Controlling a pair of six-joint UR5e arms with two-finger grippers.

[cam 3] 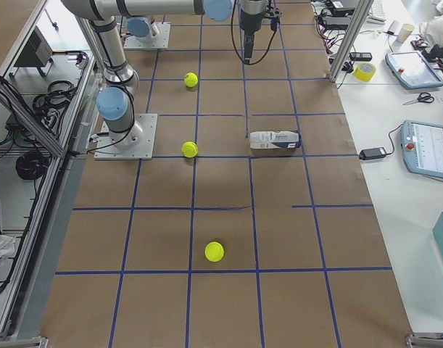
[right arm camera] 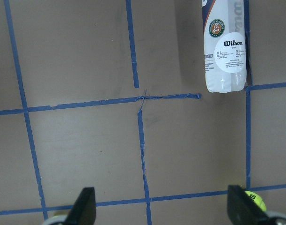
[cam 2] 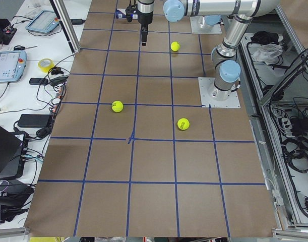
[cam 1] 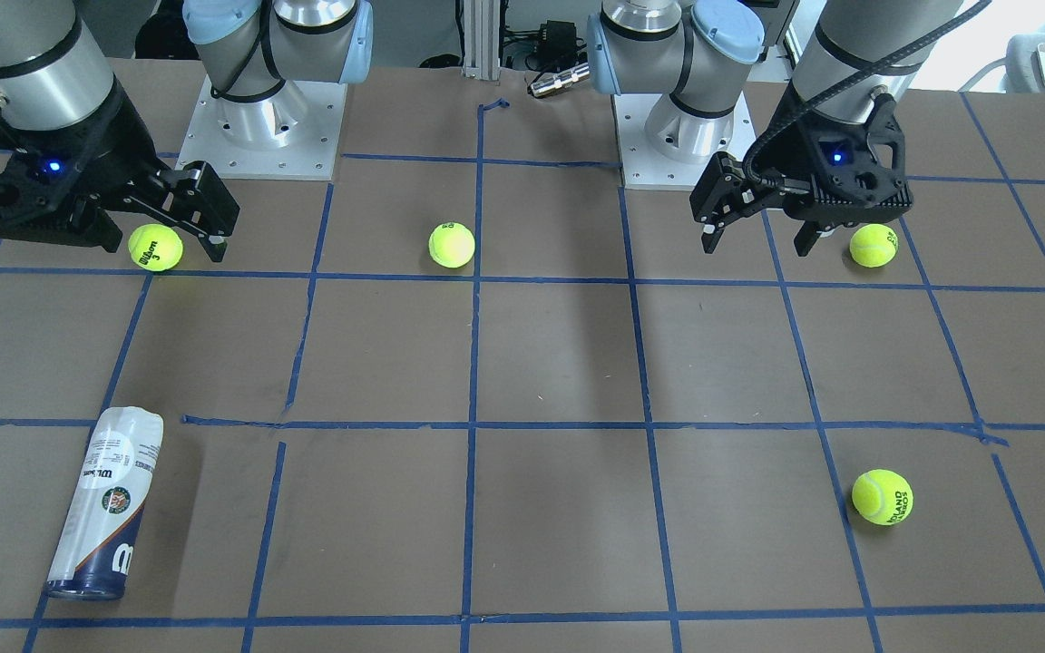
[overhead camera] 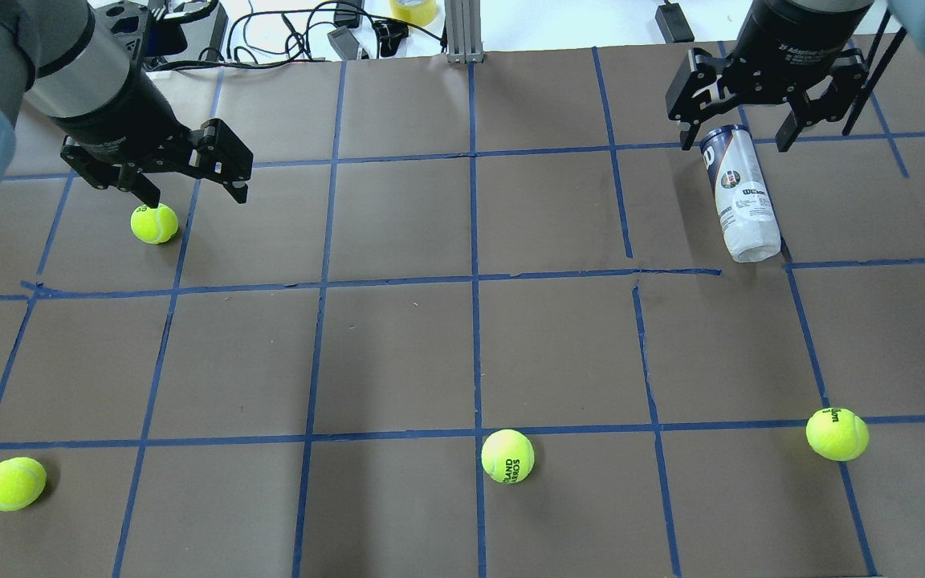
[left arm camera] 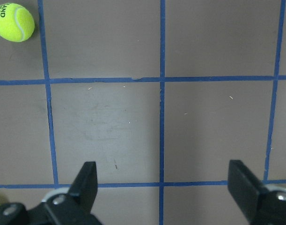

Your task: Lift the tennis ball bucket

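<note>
My right gripper grabs the tennis ball tube (cam 1: 96, 553) around its middle next, and then lifts up the tube.
The tennis ball bucket (overhead camera: 742, 197) is a slim clear Wilson tube with a white label and navy band. It lies on its side at the far right of the brown table. It also shows in the front view (cam 1: 105, 503), the right side view (cam 3: 275, 140) and the right wrist view (right arm camera: 224, 44). My right gripper (overhead camera: 734, 144) is open and empty, high above the table on the robot's side of the tube, as the right wrist view (right arm camera: 162, 208) shows. My left gripper (overhead camera: 195, 195) is open and empty, high over the left half (left arm camera: 164, 187).
Loose tennis balls lie on the table: one far left (overhead camera: 154, 223), one near left (overhead camera: 13, 483), one at the near middle (overhead camera: 507, 456), one near right (overhead camera: 837, 433). Another ball (cam 3: 214, 251) lies further toward the right end. Blue tape lines grid the table.
</note>
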